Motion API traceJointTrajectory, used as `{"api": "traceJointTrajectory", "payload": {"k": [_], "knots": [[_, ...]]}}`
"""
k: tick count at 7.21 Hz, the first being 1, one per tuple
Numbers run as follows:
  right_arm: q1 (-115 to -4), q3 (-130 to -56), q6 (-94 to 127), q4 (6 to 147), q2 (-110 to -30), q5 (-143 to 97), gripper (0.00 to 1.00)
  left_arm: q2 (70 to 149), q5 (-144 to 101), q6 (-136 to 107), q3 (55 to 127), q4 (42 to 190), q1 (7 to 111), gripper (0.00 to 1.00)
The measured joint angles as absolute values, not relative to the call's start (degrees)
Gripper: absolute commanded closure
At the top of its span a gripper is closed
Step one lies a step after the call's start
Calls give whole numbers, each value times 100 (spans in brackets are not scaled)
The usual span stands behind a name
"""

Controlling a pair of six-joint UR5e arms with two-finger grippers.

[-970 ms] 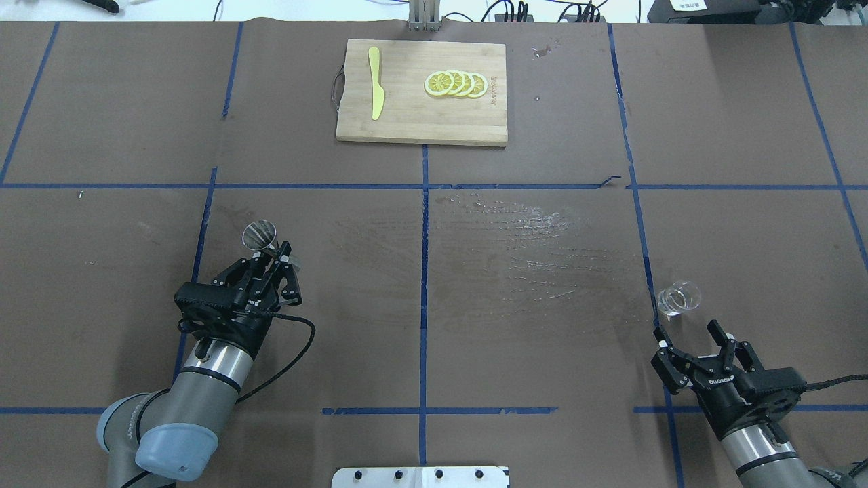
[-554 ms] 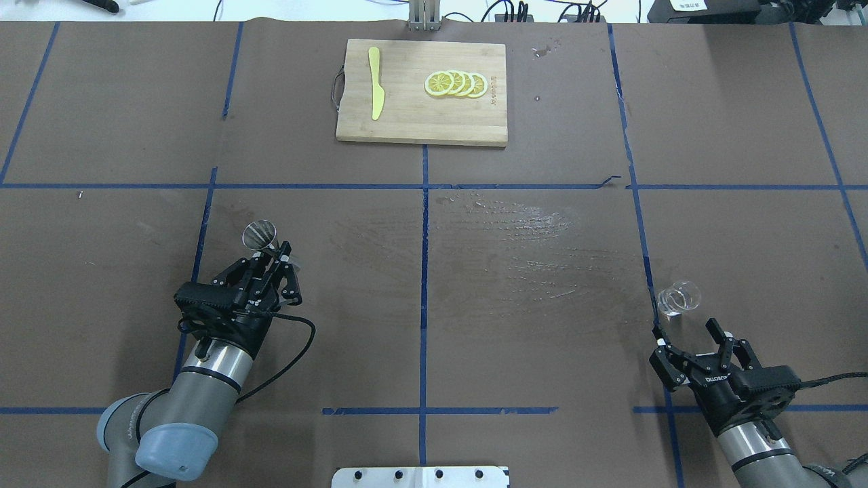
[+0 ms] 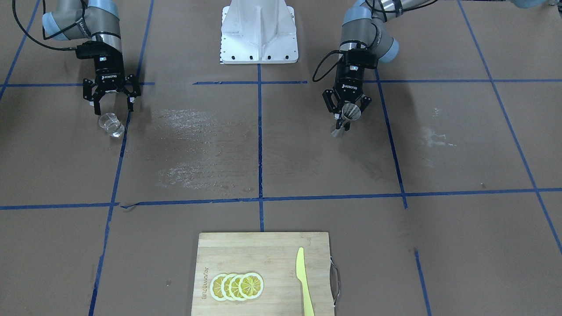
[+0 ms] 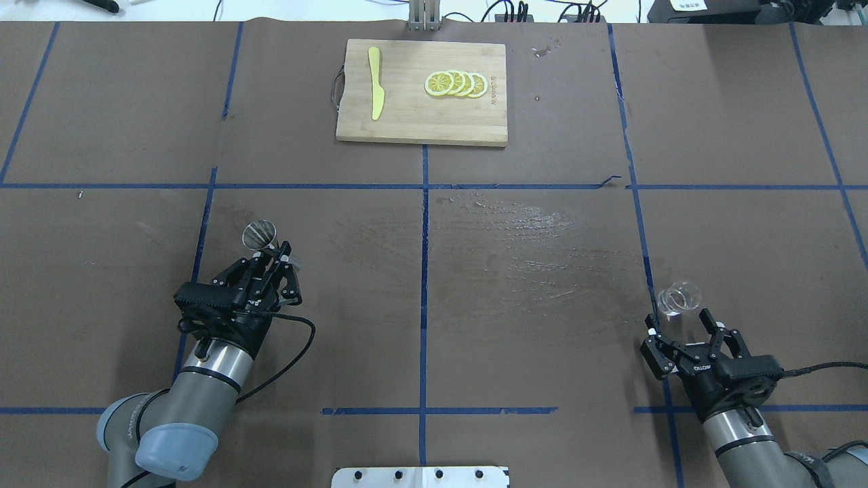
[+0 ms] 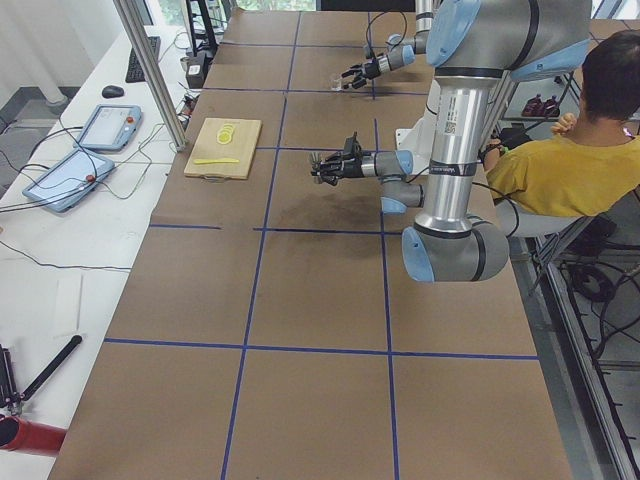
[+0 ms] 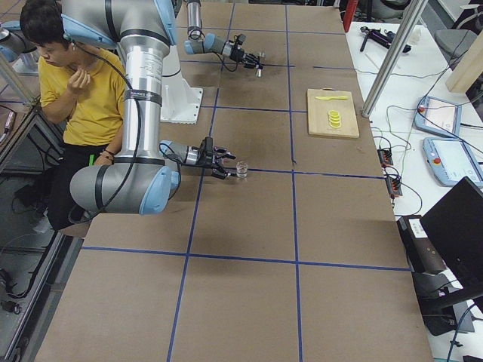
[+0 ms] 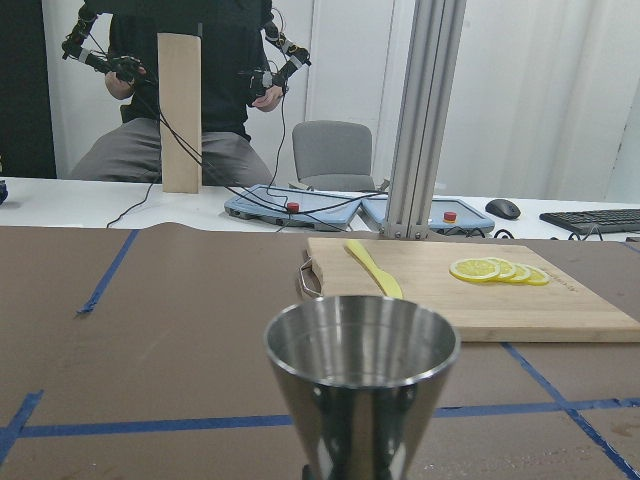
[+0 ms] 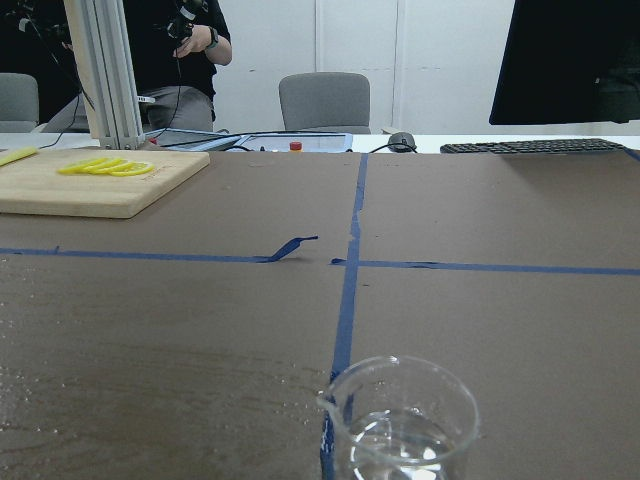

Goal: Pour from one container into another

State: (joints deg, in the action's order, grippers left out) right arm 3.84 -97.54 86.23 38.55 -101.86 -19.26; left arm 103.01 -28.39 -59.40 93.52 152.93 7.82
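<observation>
Next, the right gripper grabs the open beaker by its upright glass sides and keeps it level, since a little clear liquid (image 8: 400, 425) sits in it.
The steel jigger (image 4: 260, 234) is held upright above the table's near left, its open cup filling the left wrist view (image 7: 360, 385). My left gripper (image 4: 277, 256) is shut on its narrow waist, which also shows in the front view (image 3: 347, 115). The clear glass beaker (image 4: 678, 298) stands on the table at the near right, holding a little clear liquid (image 8: 400, 425). My right gripper (image 4: 678, 324) is open just behind the beaker, its fingers apart and not touching the glass. The front view shows the same gap between that gripper (image 3: 113, 107) and the beaker (image 3: 110, 124).
A wooden cutting board (image 4: 407, 115) lies at the far middle, carrying lemon slices (image 4: 456, 84) and a yellow knife (image 4: 375, 83). A wet smear (image 4: 515, 237) covers the table's middle. Blue tape lines cross the brown cover. The robot's base plate (image 4: 420, 476) is at the near edge.
My right gripper has shifted a little left and its fingertips have come closer to the beaker. The left arm and the jigger have not moved.
</observation>
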Motion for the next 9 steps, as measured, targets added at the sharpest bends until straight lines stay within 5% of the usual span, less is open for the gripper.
{"api": "traceJointTrajectory", "payload": {"k": [5, 9], "knots": [[19, -9548, 8423, 3847, -9976, -2191, 13, 10311, -2830, -5941, 9357, 15308, 782, 100], [-91, -9537, 8360, 3844, -9847, -2308, 62, 10305, -2830, -5941, 9360, 15310, 791, 100]]}}
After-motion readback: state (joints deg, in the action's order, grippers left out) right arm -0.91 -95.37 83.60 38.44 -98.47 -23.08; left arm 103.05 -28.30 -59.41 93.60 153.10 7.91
